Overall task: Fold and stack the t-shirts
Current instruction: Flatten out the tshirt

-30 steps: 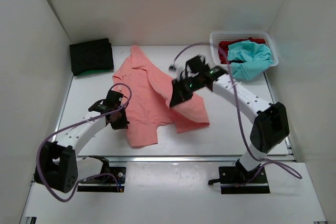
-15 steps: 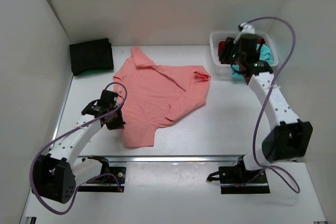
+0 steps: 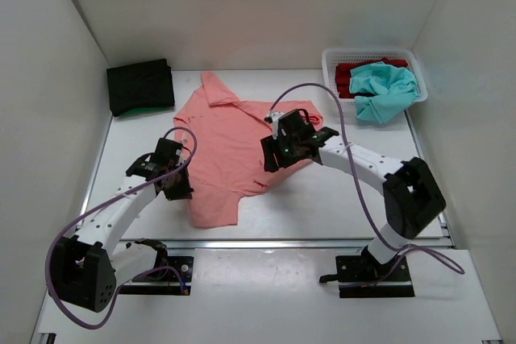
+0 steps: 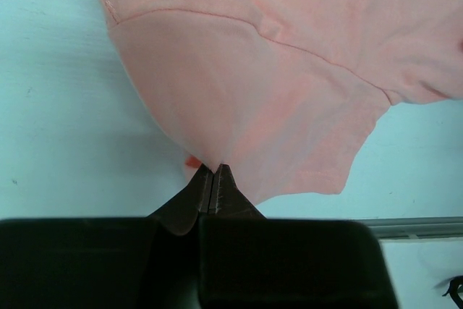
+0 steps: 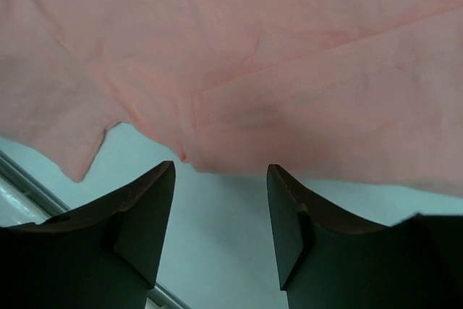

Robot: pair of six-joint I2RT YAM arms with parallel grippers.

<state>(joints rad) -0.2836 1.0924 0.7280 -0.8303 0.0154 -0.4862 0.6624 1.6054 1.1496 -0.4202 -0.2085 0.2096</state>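
Note:
Next, my right gripper pinches the near edge of the salmon-pink t-shirt, well apart from my left gripper's pinch, to spread and fold the t-shirt.
A salmon-pink t-shirt (image 3: 230,130) lies spread in the middle of the table. My left gripper (image 3: 181,189) is at the shirt's near left edge. In the left wrist view its jaws (image 4: 214,168) are shut on a pinch of pink cloth (image 4: 275,70). My right gripper (image 3: 270,157) hovers over the shirt's right part, open. In the right wrist view its fingers (image 5: 153,200) stand apart with nothing between them, and the pink cloth's edge (image 5: 289,77) lies just beyond the tips. A teal t-shirt (image 3: 385,89) and a red t-shirt (image 3: 349,70) sit in the basket. A folded black t-shirt (image 3: 140,84) lies at the back left, with a green edge (image 3: 147,109) under it.
The white mesh basket (image 3: 329,66) stands at the back right corner. White walls close in the table on the left, back and right. Bare table (image 3: 355,199) lies to the right of the pink shirt. A metal rail (image 3: 266,242) runs along the near edge.
My right gripper let go of the pink shirt's right part and opened; the arm swung to the basket and came back over the shirt. The shirt now lies flatter. The left arm hardly moved.

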